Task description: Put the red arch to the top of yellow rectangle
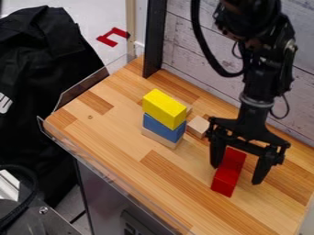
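My gripper is to grab the red arch's opposite sides next. Then it can put the red arch on top of the yellow rectangle [164,108].
Over the right half of the table, the gripper [237,172] hangs open, one finger on each side of a red block [229,172], which would be the red arch; its arch opening cannot be made out. There is a visible gap between the block and the right finger, while the left finger is close to its side. Left of the gripper, the yellow rectangle [164,108] lies on top of a blue block [162,128], which rests on a natural wood block [160,138].
A small wooden cube [197,126] stands between the stack and the gripper, with part of another wooden piece [186,107] behind the stack. A clear raised edge [101,153] borders the wooden table [122,133] at the left front. A plank wall stands behind.
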You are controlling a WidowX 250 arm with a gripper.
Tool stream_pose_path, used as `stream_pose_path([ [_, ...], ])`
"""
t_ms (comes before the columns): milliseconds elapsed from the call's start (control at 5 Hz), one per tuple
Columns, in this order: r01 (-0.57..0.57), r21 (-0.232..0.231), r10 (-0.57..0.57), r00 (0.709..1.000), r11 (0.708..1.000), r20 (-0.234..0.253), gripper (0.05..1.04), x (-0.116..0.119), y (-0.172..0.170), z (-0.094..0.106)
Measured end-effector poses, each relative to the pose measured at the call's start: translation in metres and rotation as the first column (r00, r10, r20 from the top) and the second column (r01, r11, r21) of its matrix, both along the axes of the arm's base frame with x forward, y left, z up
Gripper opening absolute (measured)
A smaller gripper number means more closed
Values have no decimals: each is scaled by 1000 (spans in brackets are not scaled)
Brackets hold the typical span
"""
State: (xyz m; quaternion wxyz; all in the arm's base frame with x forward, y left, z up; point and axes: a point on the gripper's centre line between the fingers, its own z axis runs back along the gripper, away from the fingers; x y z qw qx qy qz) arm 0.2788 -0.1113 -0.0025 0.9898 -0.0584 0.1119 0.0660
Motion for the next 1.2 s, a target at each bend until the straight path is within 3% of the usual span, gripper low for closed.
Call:
stream_pose_path([
  [400, -24, -8, 23, 999, 1000, -34, 971, -2, 4, -10],
  [600, -53, -24, 52, 998, 998, -24, 696, 0, 5, -13],
  [800, -71, -30, 71, 997, 997, -19, 568, -1, 7, -14],
  [1000, -133, 15, 134, 991, 991, -25, 568, -5, 13, -11],
  [1200, -204, 44, 201, 978, 978, 61, 568, 4, 19, 21],
])
